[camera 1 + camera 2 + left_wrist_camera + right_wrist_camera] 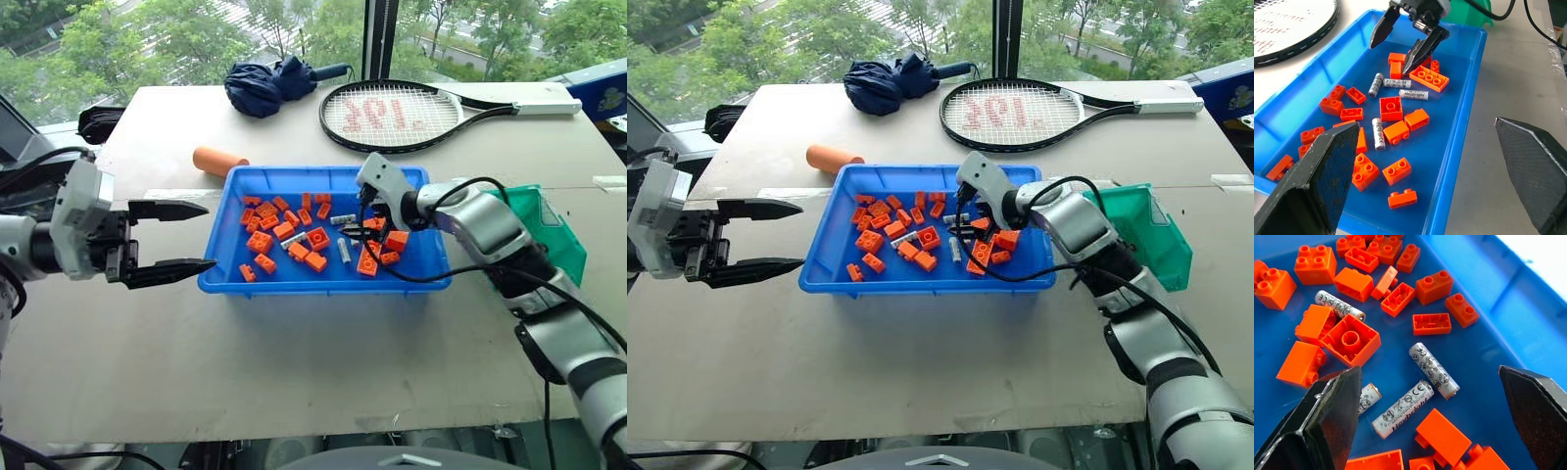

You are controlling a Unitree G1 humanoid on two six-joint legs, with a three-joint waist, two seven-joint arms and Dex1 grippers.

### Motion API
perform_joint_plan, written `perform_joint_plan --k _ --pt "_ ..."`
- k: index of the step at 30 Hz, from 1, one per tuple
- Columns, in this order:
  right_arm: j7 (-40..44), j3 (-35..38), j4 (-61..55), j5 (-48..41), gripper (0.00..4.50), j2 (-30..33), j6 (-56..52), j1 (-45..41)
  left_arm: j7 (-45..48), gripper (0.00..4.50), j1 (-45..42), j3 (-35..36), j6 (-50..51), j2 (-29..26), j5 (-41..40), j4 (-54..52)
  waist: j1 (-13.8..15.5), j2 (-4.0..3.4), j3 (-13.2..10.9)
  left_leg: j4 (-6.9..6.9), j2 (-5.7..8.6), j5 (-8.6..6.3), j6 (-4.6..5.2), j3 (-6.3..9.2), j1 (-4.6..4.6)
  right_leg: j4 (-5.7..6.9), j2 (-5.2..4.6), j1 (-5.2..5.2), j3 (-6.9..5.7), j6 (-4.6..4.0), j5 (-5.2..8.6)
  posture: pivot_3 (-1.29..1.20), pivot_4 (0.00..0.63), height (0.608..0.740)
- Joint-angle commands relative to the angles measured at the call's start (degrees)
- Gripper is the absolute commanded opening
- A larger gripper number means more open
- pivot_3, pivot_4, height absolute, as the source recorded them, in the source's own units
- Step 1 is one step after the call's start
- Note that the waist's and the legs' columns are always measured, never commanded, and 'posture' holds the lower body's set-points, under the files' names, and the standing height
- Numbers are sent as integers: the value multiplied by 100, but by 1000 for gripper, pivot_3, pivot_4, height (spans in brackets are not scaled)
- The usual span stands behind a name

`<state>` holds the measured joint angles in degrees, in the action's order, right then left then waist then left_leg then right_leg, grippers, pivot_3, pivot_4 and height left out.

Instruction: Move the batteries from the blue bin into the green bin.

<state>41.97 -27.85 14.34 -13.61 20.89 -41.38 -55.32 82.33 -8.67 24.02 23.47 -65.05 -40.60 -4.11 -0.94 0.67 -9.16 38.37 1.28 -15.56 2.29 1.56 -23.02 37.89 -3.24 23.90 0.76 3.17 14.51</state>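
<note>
The blue bin's bottom shows between my right gripper's fingers and the loose silvery batteries, so closing now would miss them. The gripper should move down about 3 cm toward the batteries next, before it closes on them.
The blue bin [323,286] sits mid-table, holding many orange bricks [316,238] and several small silvery batteries [1413,94] near its middle. Just right of it stands the green bin [549,230]. My right gripper [358,220] hangs open inside the blue bin, low over a cluster of batteries [1403,409], with nothing between its fingers [1415,54]. Outside the bin's left wall, my left gripper [208,235] is held wide open and empty, pointing across the bin.
At the back of the table lie a tennis racket [402,116], a folded dark-blue umbrella [269,83] and an orange cylinder [217,161]. Bare tabletop [294,362] stretches in front of the blue bin to the near edge.
</note>
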Motion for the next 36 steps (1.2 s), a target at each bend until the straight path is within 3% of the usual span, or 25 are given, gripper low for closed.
perform_joint_plan --k 1,11,14,21,23,28,32,36 --pt "168 -150 996 543 4469 -400 768 -393 28 4500 -23 268 -35 -114 75 50 -26 0 0 -1 0 0 0 0 1 1 -1 0 0 0 0 0 150 740" --pt "755 -43 3353 1167 4469 -1158 1631 -1238 106 4500 -178 342 -69 -249 230 488 -164 -3 -1 -12 0 7 -14 6 3 10 -8 13 1 -1 0 0 150 740" --pt "873 56 3698 1267 3644 -1315 1749 -1360 137 4500 -190 344 -83 -235 263 523 -166 -3 -1 -14 0 7 -15 6 2 10 -12 15 2 -1 0 0 150 740" --pt "990 298 3960 1519 83 -1476 1929 -1403 191 4500 -225 326 -160 -192 304 580 -163 -4 -2 -16 2 8 -18 7 2 11 -23 16 1 -1 0 0 150 740" --pt "983 409 3810 1530 33 -1463 1932 -1370 210 4500 -265 289 -175 -165 286 574 -162 -4 -2 -16 3 9 -19 9 2 11 -25 16 1 -1 -1 0 150 740" --pt "1090 758 2624 1376 33 -1202 1372 -1083 178 4500 -541 114 -72 -24 148 485 -152 -5 -3 -17 5 9 -20 11 -2 11 -29 19 4 -1 -1 0 150 740" --pt "1106 1089 133 1136 33 -530 54 -311 147 4500 -918 -178 43 165 33 310 -126 -3 1 8 13 12 -22 37 -88 28 -37 88 -6 1 -3 0 150 740" --pt "841 1885 -2336 673 33 204 -1584 450 44 4500 -1454 -551 256 458 -158 16 -82 -1 1 16 32 11 -20 46 -95 58 -56 96 -15 2 -3 0 150 740"
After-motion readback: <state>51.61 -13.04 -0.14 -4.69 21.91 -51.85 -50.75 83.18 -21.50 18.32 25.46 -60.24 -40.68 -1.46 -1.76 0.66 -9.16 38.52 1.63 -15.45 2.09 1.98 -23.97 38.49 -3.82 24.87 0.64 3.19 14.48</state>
